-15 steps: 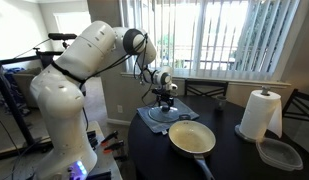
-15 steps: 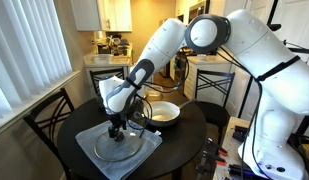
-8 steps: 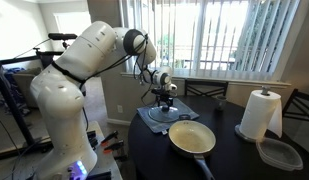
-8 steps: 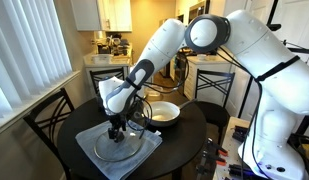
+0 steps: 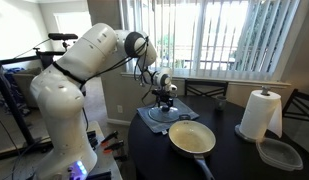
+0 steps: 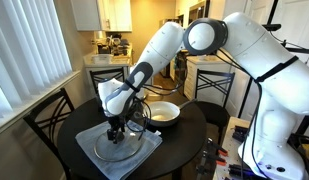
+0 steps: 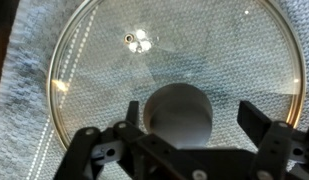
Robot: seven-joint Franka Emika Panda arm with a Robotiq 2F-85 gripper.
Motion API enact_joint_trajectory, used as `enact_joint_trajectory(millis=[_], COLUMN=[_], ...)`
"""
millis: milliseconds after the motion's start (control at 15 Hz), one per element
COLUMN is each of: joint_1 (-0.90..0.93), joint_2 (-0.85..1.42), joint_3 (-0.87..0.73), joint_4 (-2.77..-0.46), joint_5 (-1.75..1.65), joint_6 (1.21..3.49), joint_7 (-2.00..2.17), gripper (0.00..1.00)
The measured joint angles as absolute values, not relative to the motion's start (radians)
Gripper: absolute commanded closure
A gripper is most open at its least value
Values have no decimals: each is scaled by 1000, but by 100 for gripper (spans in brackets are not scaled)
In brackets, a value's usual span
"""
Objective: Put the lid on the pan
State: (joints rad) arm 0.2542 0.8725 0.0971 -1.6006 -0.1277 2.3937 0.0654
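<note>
My open fingertips reach down on either side of the dark knob, so it is now time for my gripper to close on the knob.
The glass lid with its metal rim lies flat on a grey cloth. Its dark knob sits between my fingers. My gripper is open, straddling the knob, with a gap on the right side. In both exterior views the gripper points down onto the lid. The pan, cream inside with a dark handle, stands on the round dark table beside the cloth, apart from the lid.
A paper towel roll and a clear squarish plastic container stand at the table's far side from the lid. Chairs ring the table. The robot base is close by the table edge.
</note>
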Motion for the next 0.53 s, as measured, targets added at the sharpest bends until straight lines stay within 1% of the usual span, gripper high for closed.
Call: enact_joint_trajectory(millis=[67, 133, 200, 333, 533], joint_1=[254, 254, 254, 254, 254], joint_2=[877, 882, 887, 894, 895], joint_3=[97, 97, 97, 97, 94], joint_4=[-1595, -1588, -1582, -1575, -1573], joint_5=[-128, -128, -128, -128, -128], joint_6=[2394, 2394, 2394, 2395, 2399], joint_7=[65, 65, 65, 65, 65], gripper=[0, 4, 26, 30, 50])
